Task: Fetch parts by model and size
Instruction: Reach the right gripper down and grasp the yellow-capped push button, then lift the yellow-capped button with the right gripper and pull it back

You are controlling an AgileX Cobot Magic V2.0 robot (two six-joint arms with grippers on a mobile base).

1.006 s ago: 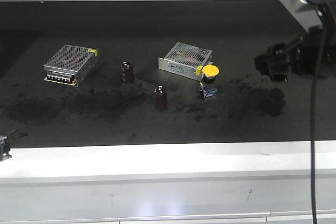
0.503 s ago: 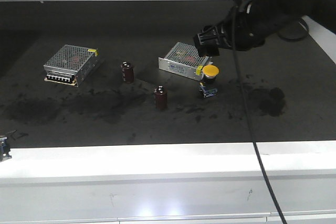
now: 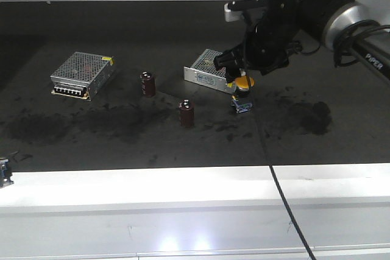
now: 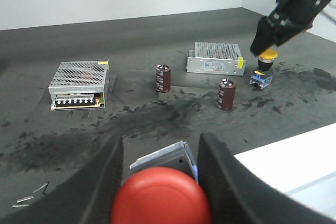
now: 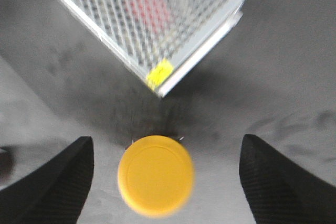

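Note:
The yellow-capped switch should be grabbed next by its round cap (image 3: 247,81) with my right gripper, to fetch the requested part for the tray.
The red-capped push-button switch (image 4: 161,200) sits between the fingers of my left gripper (image 4: 160,145), which is shut on its dark blocky base, above the front of the table. The yellow-capped switch (image 3: 244,83) stands on the dark mat beside the right mesh box. It also shows in the left wrist view (image 4: 266,56) and in the right wrist view (image 5: 155,176). My right gripper (image 5: 167,148) is open directly above it, one finger on each side of the cap and not touching. In the front view the right gripper (image 3: 237,68) partly hides the cap.
Two silver mesh-topped boxes (image 3: 83,74) (image 3: 216,70) and two dark-red cylindrical capacitors (image 3: 147,83) (image 3: 186,113) stand on the mat. A white ledge (image 3: 183,187) runs along the front edge. The right arm's black cable (image 3: 274,175) hangs across the front.
My right arm has swung in from the far right edge to the left and come down over the yellow switch. The objects on the mat have not moved.

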